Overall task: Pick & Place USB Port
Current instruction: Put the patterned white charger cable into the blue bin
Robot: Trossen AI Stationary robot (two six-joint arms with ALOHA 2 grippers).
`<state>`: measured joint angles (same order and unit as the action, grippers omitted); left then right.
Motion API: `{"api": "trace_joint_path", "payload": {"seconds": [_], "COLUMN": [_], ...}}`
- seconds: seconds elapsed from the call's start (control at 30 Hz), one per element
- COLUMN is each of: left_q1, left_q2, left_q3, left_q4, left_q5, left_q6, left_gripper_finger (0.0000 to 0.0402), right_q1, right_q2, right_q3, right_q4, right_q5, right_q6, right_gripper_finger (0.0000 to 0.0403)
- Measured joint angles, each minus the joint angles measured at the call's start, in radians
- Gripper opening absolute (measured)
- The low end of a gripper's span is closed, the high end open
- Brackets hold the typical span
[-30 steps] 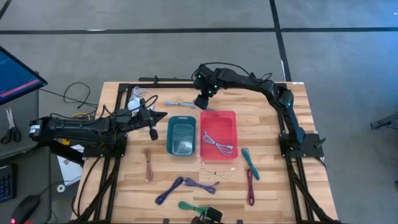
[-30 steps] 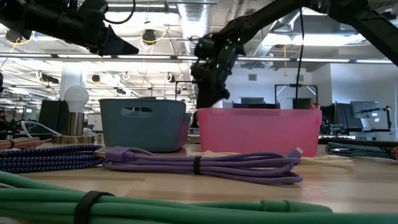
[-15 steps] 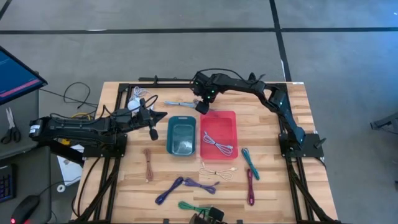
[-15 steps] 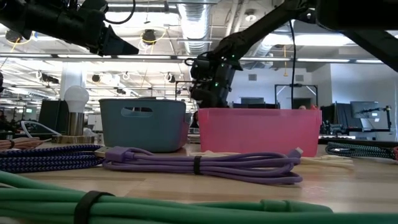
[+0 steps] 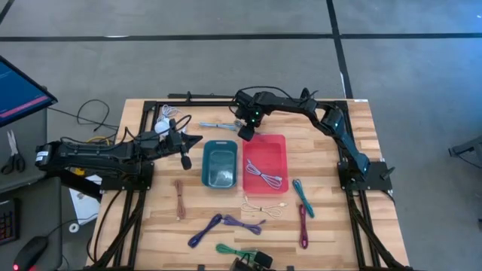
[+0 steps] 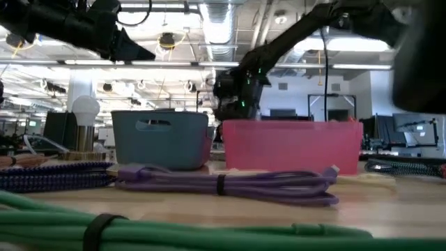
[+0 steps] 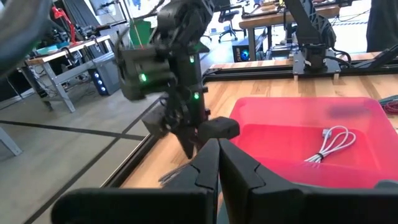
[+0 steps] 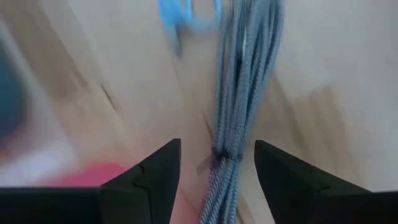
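Observation:
Next, my right gripper grabs the bundle by its tied middle (image 8: 225, 155) to place the grey cable bundle in a bin.
A grey braided USB cable (image 5: 218, 126) lies coiled on the wood beside the far left corner of the pink bin (image 5: 285, 162). My right gripper (image 5: 245, 134) hangs low over it, open. In the right wrist view the cable bundle (image 8: 239, 112) runs between the two fingers of that gripper (image 8: 217, 165), one finger on each side, and no touch shows. A white cable (image 5: 263, 175) lies inside the pink bin. My left gripper (image 5: 186, 154) is shut and held in the air left of the teal bin (image 5: 205, 162).
Several bundled cables lie on the near half of the table: brown (image 5: 179, 199), purple (image 5: 215, 224), cream (image 5: 263, 207), teal (image 5: 303, 197), maroon (image 5: 303, 226), green (image 5: 233, 251). Loose white wires lie at the far left corner (image 5: 169, 113).
My right gripper has come down beyond the pink bin's far left corner toward the grey cable on the table, and its fingers now stand either side of the bundle. The left arm has kept still.

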<state>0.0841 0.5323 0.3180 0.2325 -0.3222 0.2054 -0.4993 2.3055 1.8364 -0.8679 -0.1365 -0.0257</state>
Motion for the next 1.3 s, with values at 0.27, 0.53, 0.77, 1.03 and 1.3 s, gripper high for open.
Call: {"api": "trace_joint_path", "payload": {"seconds": [0.27,0.53,0.77,1.03,1.3], "left_q1": [0.0,0.0,0.0,0.0,0.0], "left_q2": [0.0,0.0,0.0,0.0,0.0], "left_q3": [0.0,0.0,0.0,0.0,0.0], "left_q4": [0.0,0.0,0.0,0.0,0.0], "left_q5": [0.0,0.0,0.0,0.0,0.0], "left_q6": [0.0,0.0,0.0,0.0,0.0], "left_gripper_finger": [0.0011,0.0011,0.0011,0.0011,0.0011], "right_q1": [-0.001,-0.017,-0.021,-0.02,-0.012], "right_q2": [0.005,0.005,0.005,0.004,0.001], "right_q3": [0.002,0.002,0.002,0.003,0.004], "right_q4": [0.024,0.021,-0.004,-0.031,-0.053], "right_q5": [-0.001,-0.001,0.007,0.011,0.029], "right_q6": [-0.003,-0.013,-0.029,-0.044,-0.087], "right_gripper_finger": [0.0177,0.0103,0.0082,0.0049,0.0008]}}
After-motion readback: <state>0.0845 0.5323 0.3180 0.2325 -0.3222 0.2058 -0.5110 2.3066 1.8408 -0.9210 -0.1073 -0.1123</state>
